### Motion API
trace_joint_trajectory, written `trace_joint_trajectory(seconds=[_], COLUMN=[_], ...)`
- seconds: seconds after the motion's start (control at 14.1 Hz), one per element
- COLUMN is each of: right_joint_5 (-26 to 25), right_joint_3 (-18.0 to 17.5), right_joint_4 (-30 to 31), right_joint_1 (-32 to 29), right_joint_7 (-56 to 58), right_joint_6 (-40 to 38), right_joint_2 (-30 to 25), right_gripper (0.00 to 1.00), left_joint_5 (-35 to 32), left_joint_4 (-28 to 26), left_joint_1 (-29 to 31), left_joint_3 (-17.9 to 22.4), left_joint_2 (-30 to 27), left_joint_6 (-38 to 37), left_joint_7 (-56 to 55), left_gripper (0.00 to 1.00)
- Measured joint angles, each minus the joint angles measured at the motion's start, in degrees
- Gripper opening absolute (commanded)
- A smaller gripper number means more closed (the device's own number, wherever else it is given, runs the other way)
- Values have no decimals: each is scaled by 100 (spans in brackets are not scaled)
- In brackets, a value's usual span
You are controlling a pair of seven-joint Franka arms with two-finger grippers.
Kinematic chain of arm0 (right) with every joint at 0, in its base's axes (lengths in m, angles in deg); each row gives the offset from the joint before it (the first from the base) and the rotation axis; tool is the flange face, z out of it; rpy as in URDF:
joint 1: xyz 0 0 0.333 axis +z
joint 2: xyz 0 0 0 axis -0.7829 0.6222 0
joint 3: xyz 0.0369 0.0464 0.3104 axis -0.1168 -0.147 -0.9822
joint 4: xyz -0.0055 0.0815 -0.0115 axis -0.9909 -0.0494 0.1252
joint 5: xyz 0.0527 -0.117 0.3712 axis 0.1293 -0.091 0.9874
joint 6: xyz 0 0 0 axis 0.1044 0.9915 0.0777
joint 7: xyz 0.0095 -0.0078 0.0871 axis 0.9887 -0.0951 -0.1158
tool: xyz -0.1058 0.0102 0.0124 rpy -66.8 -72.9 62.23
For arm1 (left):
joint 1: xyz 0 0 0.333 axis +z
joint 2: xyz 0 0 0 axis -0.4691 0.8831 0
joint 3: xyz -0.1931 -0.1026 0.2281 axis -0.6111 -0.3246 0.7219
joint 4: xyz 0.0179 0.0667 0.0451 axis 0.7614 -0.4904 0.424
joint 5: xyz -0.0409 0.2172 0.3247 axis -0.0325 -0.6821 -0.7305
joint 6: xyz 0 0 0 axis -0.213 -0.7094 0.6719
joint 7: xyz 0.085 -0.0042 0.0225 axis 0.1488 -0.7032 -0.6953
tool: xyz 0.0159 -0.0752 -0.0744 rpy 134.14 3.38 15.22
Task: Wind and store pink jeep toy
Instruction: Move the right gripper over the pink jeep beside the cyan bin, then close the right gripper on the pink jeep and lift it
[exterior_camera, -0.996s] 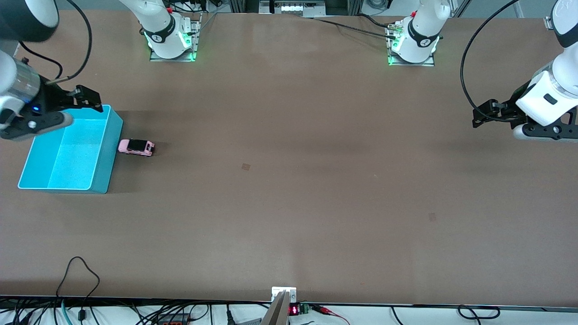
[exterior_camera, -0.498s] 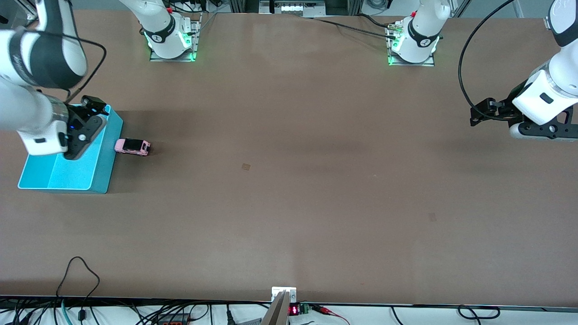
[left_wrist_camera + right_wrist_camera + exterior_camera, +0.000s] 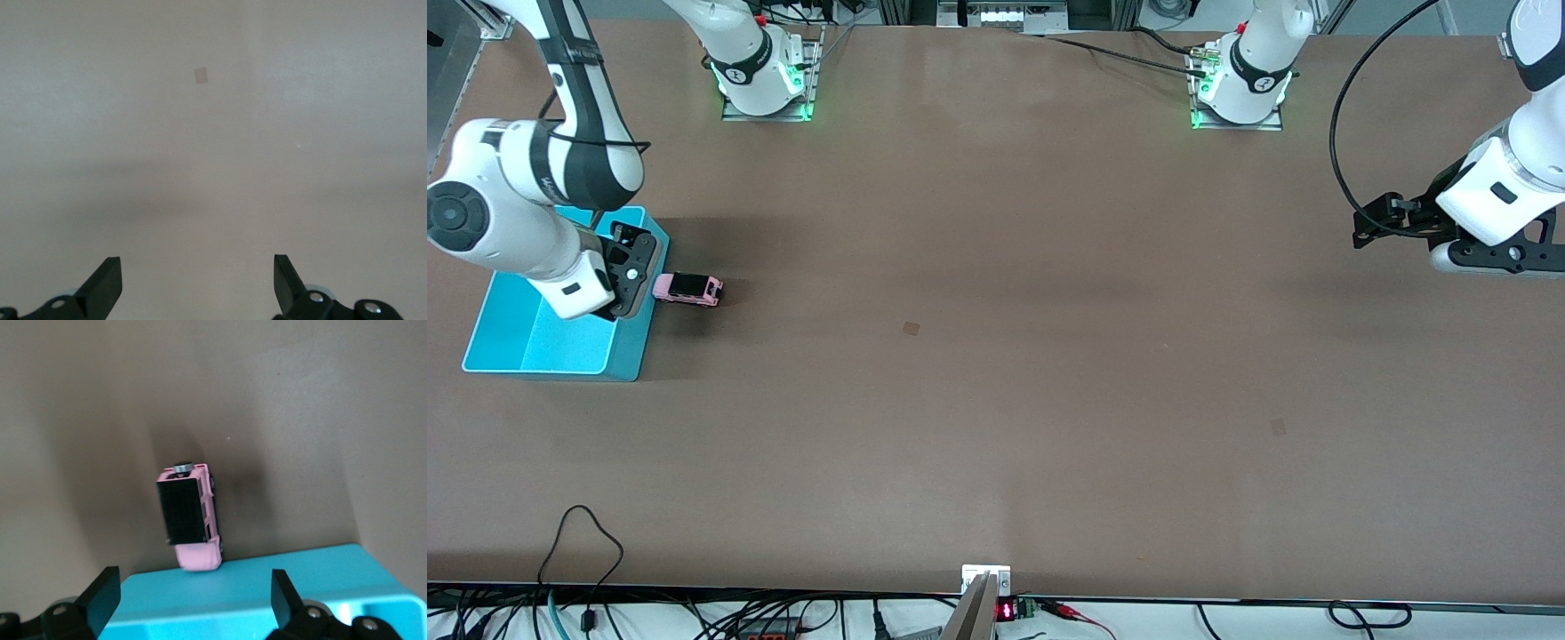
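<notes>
I should store the pink jeep toy point(image 3: 687, 289), so I need to pick it up next by its black-roofed body with my right gripper.
The pink jeep toy point(image 3: 687, 289) point(image 3: 190, 520), light pink with a black roof panel, stands on the brown table with one end against the turquoise bin's point(image 3: 534, 342) side wall point(image 3: 280, 587). My right gripper point(image 3: 639, 271) point(image 3: 194, 572) hangs open over that wall, just beside the jeep, with nothing between its fingers. Over bare table at the left arm's end, my left gripper point(image 3: 1380, 220) point(image 3: 195, 261) waits open and holds nothing.
The bin lies at the right arm's end of the table and looks empty where its floor shows. Two small patches point(image 3: 911, 329) point(image 3: 1279, 427) mark the tabletop. Cables point(image 3: 587, 533) run along the edge nearest the front camera.
My right arm has come down, lowering its gripper toward the bin's wall beside the jeep. The jeep shifted slightly toward the bin. The left arm barely moved.
</notes>
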State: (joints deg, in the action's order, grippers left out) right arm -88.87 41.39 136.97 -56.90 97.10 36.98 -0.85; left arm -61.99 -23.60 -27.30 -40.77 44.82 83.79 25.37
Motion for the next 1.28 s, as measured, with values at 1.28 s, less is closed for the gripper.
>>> trace_joint_trajectory(seconds=[1.28], right_joint_5=[0], right_joint_3=[-10], right_joint_4=[1734], right_joint_1=[-270], right_joint_7=[687], right_joint_6=[3047], right_joint_2=[356], right_gripper=[70], left_joint_5=[0], left_joint_4=[3], left_joint_1=[0], left_joint_3=[-1], left_joint_2=[-3], left_joint_6=[-67], left_joint_7=[0], left_gripper=[100])
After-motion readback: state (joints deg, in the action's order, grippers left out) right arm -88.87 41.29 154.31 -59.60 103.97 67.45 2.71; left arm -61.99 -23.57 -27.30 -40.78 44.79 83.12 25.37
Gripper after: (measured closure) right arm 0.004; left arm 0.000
